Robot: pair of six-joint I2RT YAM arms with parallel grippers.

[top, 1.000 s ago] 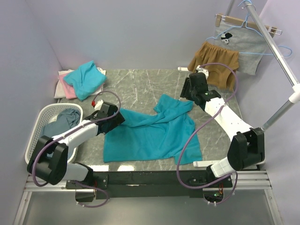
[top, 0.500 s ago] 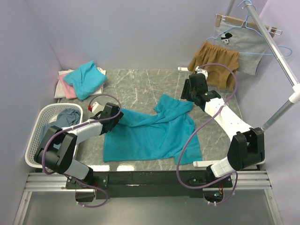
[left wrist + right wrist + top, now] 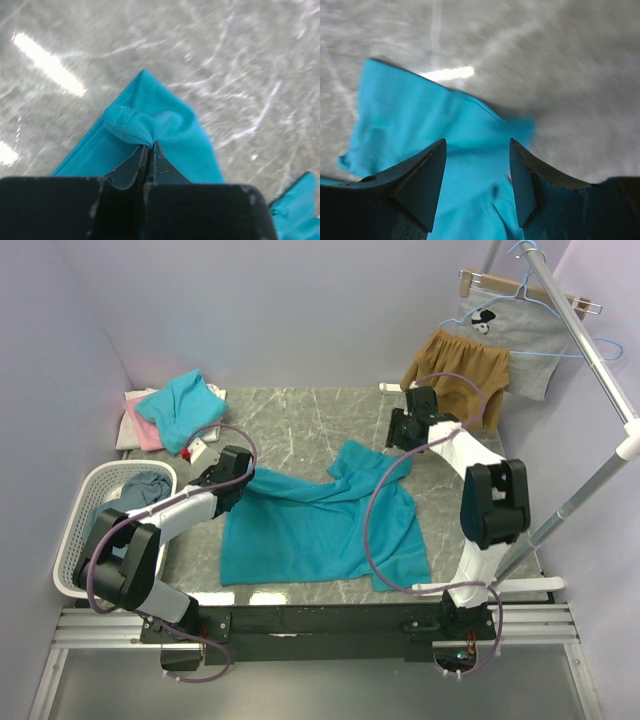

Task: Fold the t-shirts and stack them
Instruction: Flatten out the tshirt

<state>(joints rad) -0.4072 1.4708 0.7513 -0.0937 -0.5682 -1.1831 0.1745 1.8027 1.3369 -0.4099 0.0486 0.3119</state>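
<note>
My right gripper grabs the teal t-shirt's far sleeve next, to stretch and fold the t-shirt. My left gripper holds the t-shirt's corner opposite.
A teal t-shirt (image 3: 320,530) lies spread on the marble table. My left gripper (image 3: 240,478) is at its far left corner, and in the left wrist view the gripper (image 3: 150,146) is shut on a bunched fold of the teal cloth (image 3: 131,125). My right gripper (image 3: 398,443) hovers over the shirt's far right sleeve. The right wrist view shows that gripper (image 3: 477,145) open, with the teal sleeve (image 3: 435,120) below it and nothing between the fingers. Another teal t-shirt (image 3: 182,408) lies on a pink one (image 3: 146,432) at the back left. A slate-blue one (image 3: 138,495) sits in the basket.
A white laundry basket (image 3: 72,530) stands at the left edge. Tan shorts (image 3: 460,370) and a grey printed garment (image 3: 515,330) hang from a metal rail (image 3: 590,355) at the back right. Purple walls enclose the table.
My left gripper slid to the shirt's far left corner and shut on the cloth. The right arm's elbow swung in and up while its gripper stayed open over the sleeve.
</note>
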